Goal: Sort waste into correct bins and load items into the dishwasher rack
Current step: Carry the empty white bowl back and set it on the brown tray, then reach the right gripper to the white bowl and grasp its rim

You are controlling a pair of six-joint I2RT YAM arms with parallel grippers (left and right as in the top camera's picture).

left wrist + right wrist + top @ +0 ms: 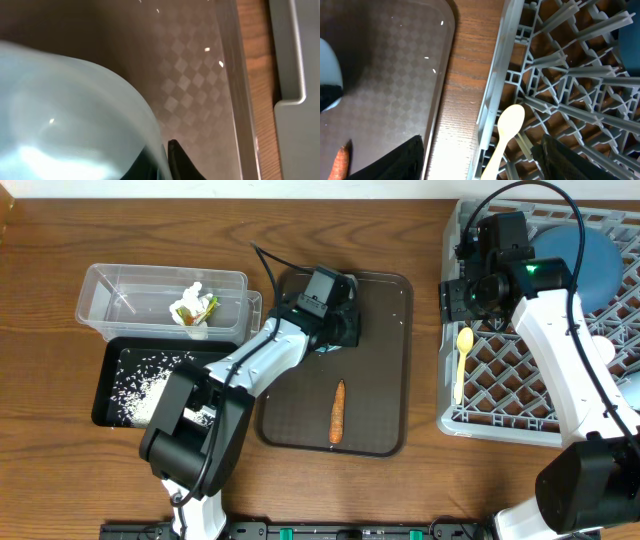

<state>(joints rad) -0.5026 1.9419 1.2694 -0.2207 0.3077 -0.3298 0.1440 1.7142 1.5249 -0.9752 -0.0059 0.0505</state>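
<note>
The light-blue bowl [70,110] has to be loaded tilted into the dishwasher rack, so its rack-side rim is the part my right gripper will grab next.
My left gripper [337,332] is low over the dark brown serving tray [385,380], shut on the wall of a light-blue bowl [70,110]; one finger is inside the rim and one outside [161,155]. The light-blue bowl also shows at the left edge of the right wrist view. My right gripper [455,295] hangs open over the left edge of the grey dishwasher rack [500,415]. Below its spread fingers [480,165] the pale yellow spoon [510,122] lies on the rack's lattice [560,75]. An orange carrot [338,412] lies on the brown tray.
The clear tub [120,285] at the left holds a white tissue and a yellow-green wrapper [195,310]. In front of it the black tray [108,375] holds rice grains [150,385]. A dark blue bowl [590,265] stands at the back of the rack.
</note>
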